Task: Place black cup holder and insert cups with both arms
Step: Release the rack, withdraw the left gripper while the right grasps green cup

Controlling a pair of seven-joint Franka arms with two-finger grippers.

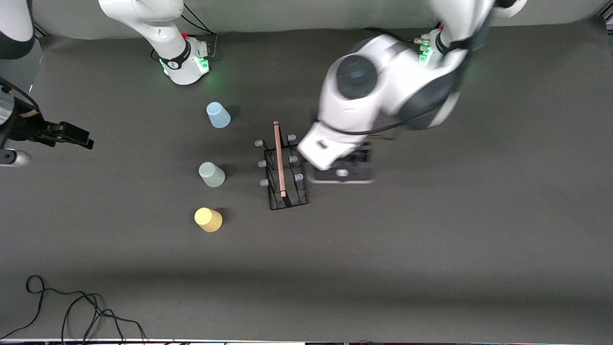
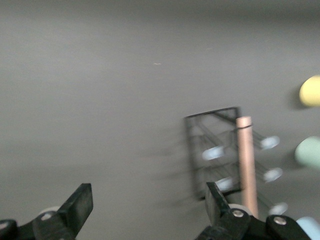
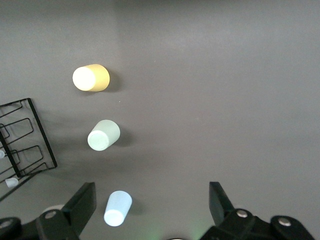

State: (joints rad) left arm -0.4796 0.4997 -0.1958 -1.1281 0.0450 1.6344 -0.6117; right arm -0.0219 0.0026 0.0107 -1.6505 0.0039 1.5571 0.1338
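Observation:
The robot's right gripper should next grab the green cup by its closed base end (image 1: 207, 169), so that it can place a cup on the black cup holder (image 1: 283, 178).
The black cup holder (image 1: 283, 178) stands upright mid-table, its wooden rod handle (image 1: 279, 158) on top and pale-tipped pegs sticking out both sides. My left gripper (image 1: 344, 168) hovers beside it, toward the left arm's end of the table. In the left wrist view this gripper (image 2: 148, 197) is open and empty, apart from the holder (image 2: 212, 150). Toward the right arm's end stand the cups in a row: blue (image 1: 218, 115), green (image 1: 211, 174), yellow (image 1: 208, 219). My right gripper (image 1: 80, 137) waits open and high near the table's end, and in its wrist view it (image 3: 150, 196) looks down on the blue cup (image 3: 117, 208).
A dark grey mat (image 1: 431, 239) covers the table. Loose black cables (image 1: 72, 306) lie at the near edge toward the right arm's end. A silver cylinder (image 1: 13, 158) shows near the right gripper. The arms' bases (image 1: 187, 64) glow green along the back.

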